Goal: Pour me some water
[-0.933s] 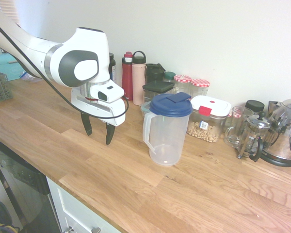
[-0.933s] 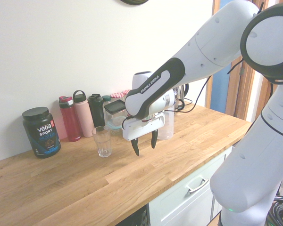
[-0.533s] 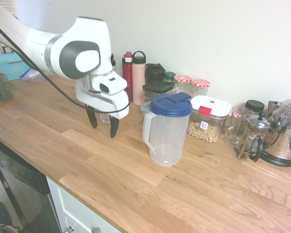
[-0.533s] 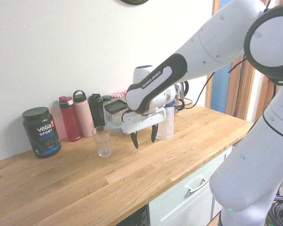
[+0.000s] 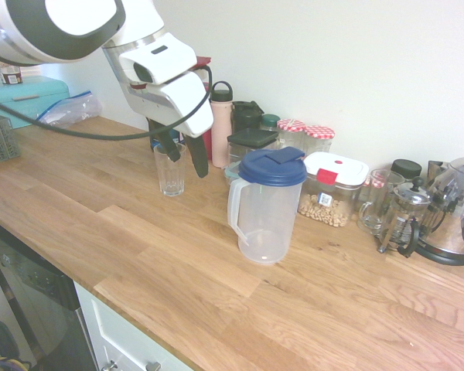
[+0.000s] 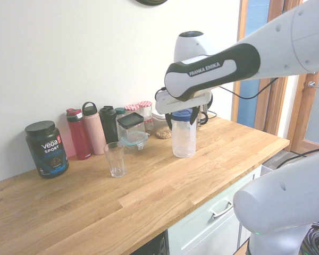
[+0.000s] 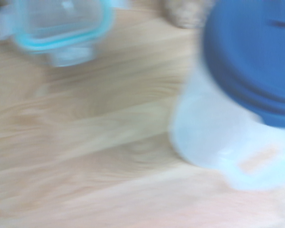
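Observation:
The gripper picks up the pitcher by its narrow side handle [image 7: 254, 179] next, since the pitcher's round body is too wide for the fingers.
A clear plastic pitcher [image 5: 263, 209] with a blue lid [image 5: 272, 166] stands upright mid-counter, and it looks empty. It also shows in the second exterior view as the pitcher [image 6: 183, 139], and blurred in the wrist view, lid [image 7: 254, 57] and body [image 7: 213, 137]. An empty drinking glass [image 5: 170, 168] [image 6: 115, 159] stands to one side of it. My gripper [image 5: 184, 153] [image 6: 182, 118] hangs open in the air, well above the counter, between glass and pitcher. It holds nothing and touches neither.
Along the wall stand a red bottle [image 6: 78, 134], a pink bottle [image 5: 220, 124], a black tub [image 6: 47, 148], jars with checked lids [image 5: 305, 137], a nut container [image 5: 331, 189], a French press [image 5: 400, 220] and a kettle [image 5: 456, 212]. A teal-rimmed container [image 7: 61, 31] sits near the pitcher.
The arm has risen from low over the counter and swung toward the wall and the pitcher, uncovering the glass in the first exterior view. The gripper stayed open.

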Available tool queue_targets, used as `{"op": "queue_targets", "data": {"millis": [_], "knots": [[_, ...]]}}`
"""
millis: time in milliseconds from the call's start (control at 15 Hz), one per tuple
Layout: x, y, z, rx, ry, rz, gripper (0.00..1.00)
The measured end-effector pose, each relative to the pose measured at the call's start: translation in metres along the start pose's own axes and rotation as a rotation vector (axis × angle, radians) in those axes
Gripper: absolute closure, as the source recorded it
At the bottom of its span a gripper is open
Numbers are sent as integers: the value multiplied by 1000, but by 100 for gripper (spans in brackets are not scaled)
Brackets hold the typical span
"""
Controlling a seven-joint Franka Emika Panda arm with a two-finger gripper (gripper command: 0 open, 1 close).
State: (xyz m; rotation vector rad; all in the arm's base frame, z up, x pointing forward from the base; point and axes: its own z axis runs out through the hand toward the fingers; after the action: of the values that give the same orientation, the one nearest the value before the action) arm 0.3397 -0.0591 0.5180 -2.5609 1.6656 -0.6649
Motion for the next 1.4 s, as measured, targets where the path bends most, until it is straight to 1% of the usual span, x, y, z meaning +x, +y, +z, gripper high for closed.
{"op": "queue_targets", "data": {"millis": [133,200,333,400,533,600,733,933,1400], "knots": [[5,19,14,16,33,36,0],[7,24,23,38,56,42,0],[17,21,40,88,114,32,0],[22,18,53,93,127,21,0],[26,14,81,74,126,-8,0],[26,10,89,63,121,-21,100],[26,-2,96,56,110,-41,100],[30,-10,99,58,106,-44,100],[42,-3,98,77,104,7,100]]}}
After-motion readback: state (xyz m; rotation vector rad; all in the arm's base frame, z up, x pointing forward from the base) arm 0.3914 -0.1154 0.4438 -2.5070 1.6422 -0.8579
